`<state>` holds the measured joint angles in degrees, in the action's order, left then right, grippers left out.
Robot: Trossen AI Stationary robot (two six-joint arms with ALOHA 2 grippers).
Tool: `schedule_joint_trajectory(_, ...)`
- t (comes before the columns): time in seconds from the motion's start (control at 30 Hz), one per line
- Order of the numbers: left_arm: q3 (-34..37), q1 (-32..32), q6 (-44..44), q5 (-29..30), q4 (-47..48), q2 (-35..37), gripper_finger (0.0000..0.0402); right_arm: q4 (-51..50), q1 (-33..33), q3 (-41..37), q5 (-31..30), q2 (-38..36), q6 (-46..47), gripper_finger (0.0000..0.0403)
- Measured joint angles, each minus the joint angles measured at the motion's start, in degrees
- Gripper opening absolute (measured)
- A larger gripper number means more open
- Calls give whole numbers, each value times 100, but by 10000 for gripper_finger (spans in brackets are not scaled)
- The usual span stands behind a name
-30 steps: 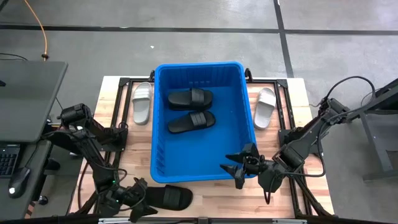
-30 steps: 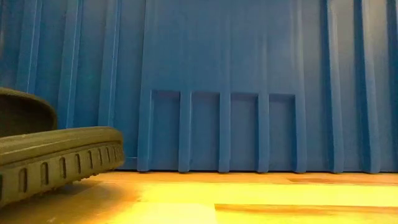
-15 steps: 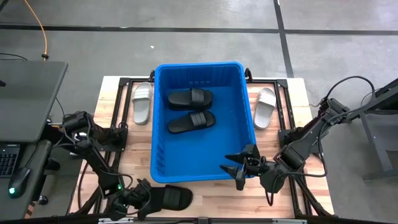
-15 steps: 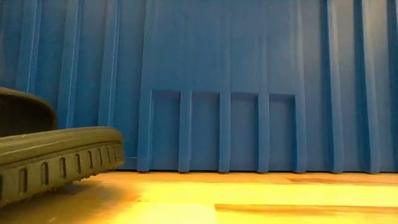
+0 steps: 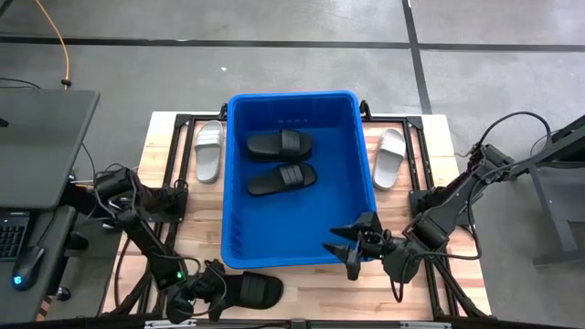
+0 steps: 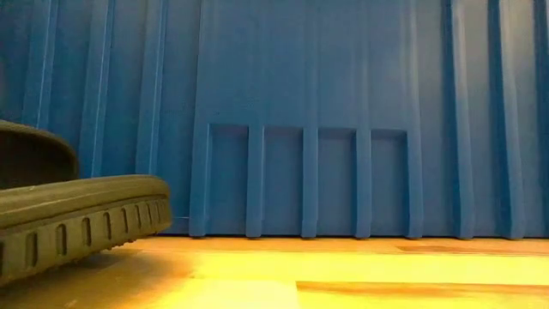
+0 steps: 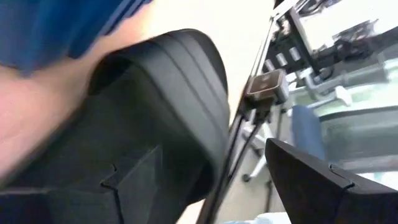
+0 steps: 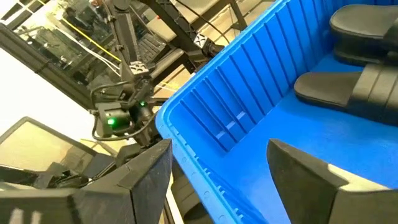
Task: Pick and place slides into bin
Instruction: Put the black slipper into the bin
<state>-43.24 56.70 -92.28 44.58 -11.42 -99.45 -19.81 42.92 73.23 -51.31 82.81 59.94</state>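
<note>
The black slide (image 7: 81, 155) on the table should be grabbed next by its side edge, next to the strap, with my left gripper. Then I will move the slide into the blue bin.
The blue bin (image 5: 291, 183) stands in the table's middle with two black slides (image 5: 280, 161) lying in it. A third black slide (image 5: 251, 291) lies flat on the table by the near edge; its sole shows in the low view (image 6: 77, 215). Pale slides lie left (image 5: 208, 151) and right (image 5: 390, 157) of the bin. My left gripper (image 5: 218, 289) is open at this slide's left end; the slide's ribbed strap (image 7: 168, 93) fills its wrist view. My right gripper (image 5: 336, 245) hangs open and empty over the bin's near right corner. A fourth black slide is out of view. My left gripper comes level from the table's left at the black slide's left end. One finger (image 7: 124, 186) stands in front of the slide and the other (image 7: 323, 180) stands off to its side. I cannot tell whether either finger touches it.
The bin's near wall (image 6: 343, 112) rises close behind the slide. A black metal frame (image 5: 174, 196) runs along the table's sides. A desk with a keyboard and a mouse (image 5: 27, 265) stands left of the table.
My left gripper has gone toward the table's right edge, along the near edge, up to the black slide's left end. The slide has stayed where it was. My right arm has kept still.
</note>
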Motion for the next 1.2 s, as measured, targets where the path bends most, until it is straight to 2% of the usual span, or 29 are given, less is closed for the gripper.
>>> schedule_joint_trajectory(0.2,-149,-229,351,-103,-582,-359,275,18,-2,0,74,0,-2,250)
schedule_joint_trajectory(0.37,-388,-442,762,-677,-467,-561,273,44,-17,0,74,-4,-2,250)
schedule_joint_trajectory(0.47,-522,-541,830,-925,-480,-667,251,42,-19,0,74,-4,-7,250)
schedule_joint_trajectory(0.57,-564,-537,847,-919,-431,-670,204,42,-16,0,74,-4,-49,250)
schedule_joint_trajectory(0.77,-562,-523,847,-906,-339,-670,42,44,-17,0,41,-4,-90,250)
schedule_joint_trajectory(0.83,-564,-519,833,-898,-342,-667,15,44,-17,0,26,-4,-96,250)
schedule_joint_trajectory(0.93,-562,-519,908,-833,-478,-667,23,42,-17,0,15,-4,-157,250)
schedule_joint_trajectory(1.07,-685,-449,937,-853,-549,-663,7,37,-17,0,6,-4,-196,250)
schedule_joint_trajectory(1.2,-1011,-265,1052,-1053,-470,-661,15,17,-17,0,6,-4,-196,250)
